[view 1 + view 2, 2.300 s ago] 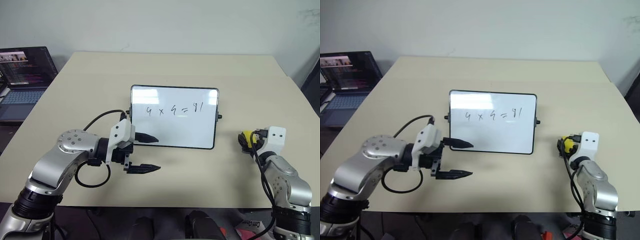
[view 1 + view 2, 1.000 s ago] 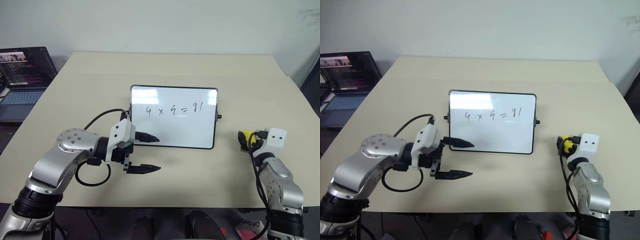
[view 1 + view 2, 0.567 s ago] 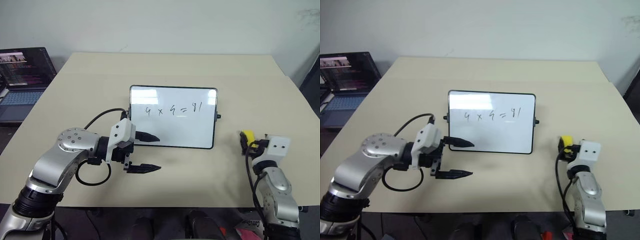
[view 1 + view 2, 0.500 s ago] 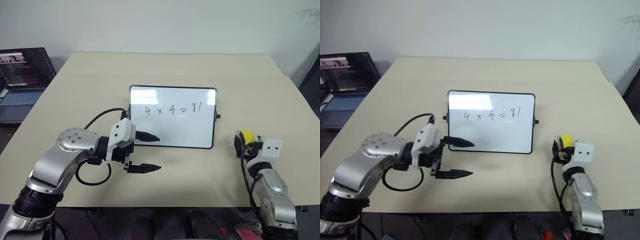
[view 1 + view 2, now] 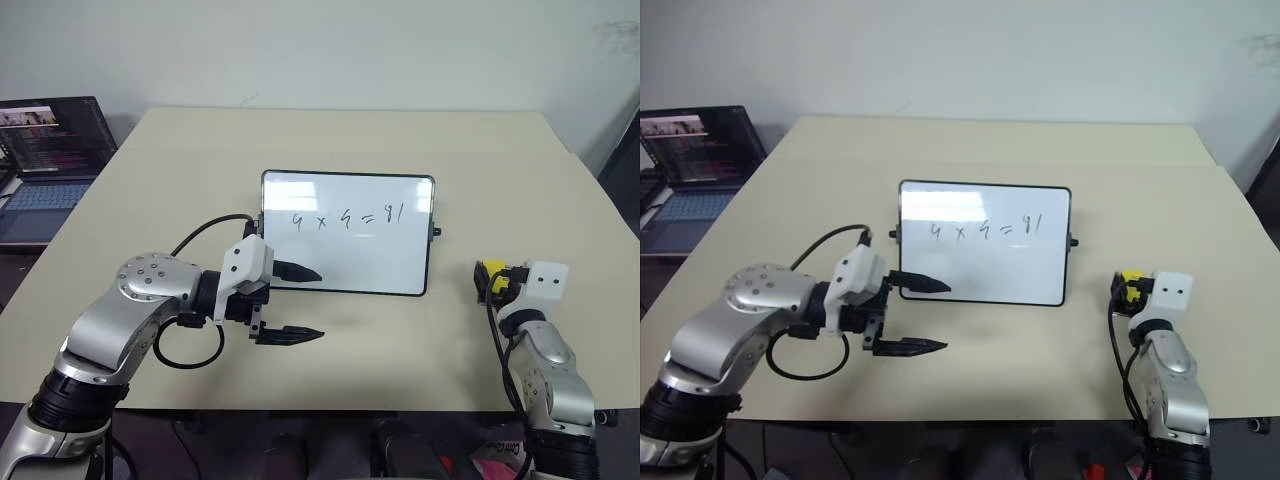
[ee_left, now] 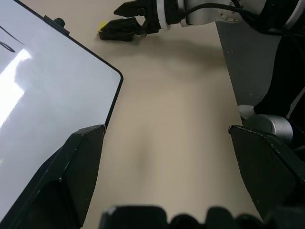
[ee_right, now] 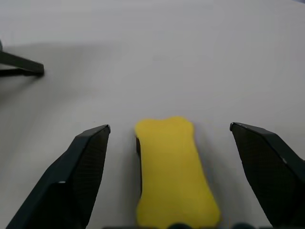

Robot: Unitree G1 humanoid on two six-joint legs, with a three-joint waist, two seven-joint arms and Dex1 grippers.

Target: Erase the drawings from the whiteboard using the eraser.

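My fingertips reach down along the eraser's yellow sides, and closing now would catch it. It is now time to close my right gripper on the eraser (image 5: 491,274).
The whiteboard (image 5: 347,250) stands tilted back in the middle of the table, and the drawings (image 5: 345,217) run as a short dark row across its upper half. To its right the yellow eraser (image 5: 491,274) rests on the table. My right gripper (image 7: 169,127) is open, one finger on each side of the eraser (image 7: 172,176), and neither finger touches it. My left gripper (image 5: 300,305) stands open at the board's lower left corner, with its upper finger in front of the board's edge. The left wrist view shows the board's corner (image 6: 47,90) and nothing between the fingers.
A dark open laptop (image 5: 50,150) sits on a side surface at the far left. The beige table (image 5: 400,150) stretches well beyond the board. Its front edge runs just below both arms.
The right forearm has shifted slightly behind the eraser, and its gripper stays open around it. The left arm, the board and the eraser have not moved.
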